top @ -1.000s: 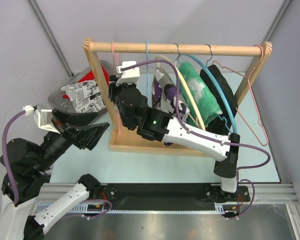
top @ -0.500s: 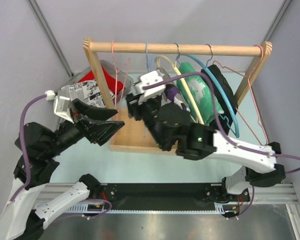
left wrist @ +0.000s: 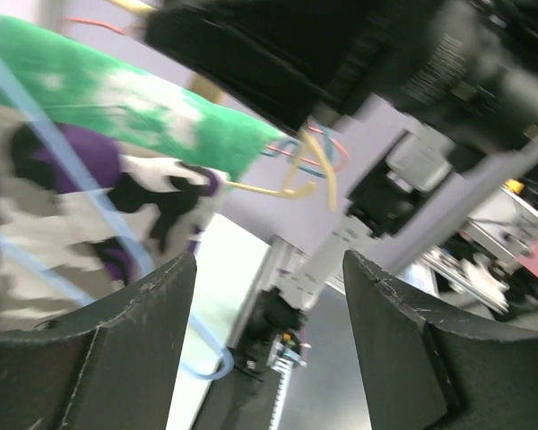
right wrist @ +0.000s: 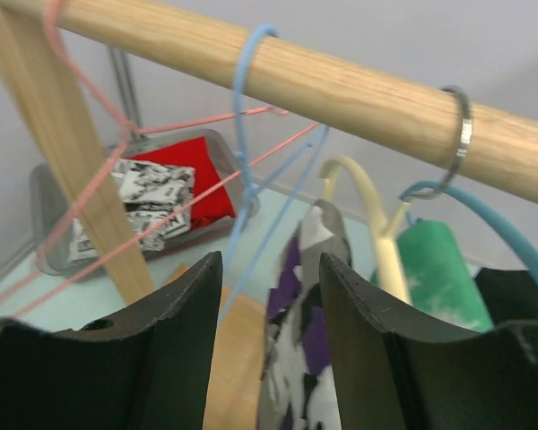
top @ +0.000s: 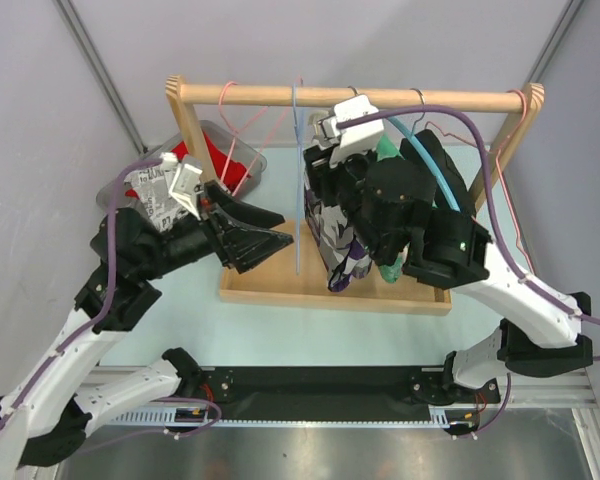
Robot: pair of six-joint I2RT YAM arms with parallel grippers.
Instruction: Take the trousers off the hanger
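The right gripper grabs the cream hanger by its bare near arm below the hook (left wrist: 138,6) next, leaving the trousers (left wrist: 72,206) for my left gripper to remove.
The purple, white and black patterned trousers (top: 338,245) hang under the wooden rail (top: 380,98), by a cream hanger (right wrist: 377,224) and just right of a thin blue hanger (top: 295,180). My left gripper (top: 270,232) is open and empty, left of the blue hanger, pointing at the trousers (left wrist: 72,206). My right gripper (right wrist: 269,269) is open and empty, just below the rail (right wrist: 341,90), with the trousers (right wrist: 300,358) and the blue hanger (right wrist: 251,161) ahead of its jaws. In the top view the right arm (top: 400,200) hides its fingers.
A green garment (top: 385,150) and a black garment (top: 445,175) hang to the right. Pink wire hangers (top: 235,130) sit at both rail ends. The rack's wooden base (top: 270,285) lies on the table. A grey bin (top: 215,135) with red and newsprint clothes stands back left.
My right arm has swung from the rack's left end to its middle, up by the rail. My left gripper has moved right and forward toward the blue hanger.
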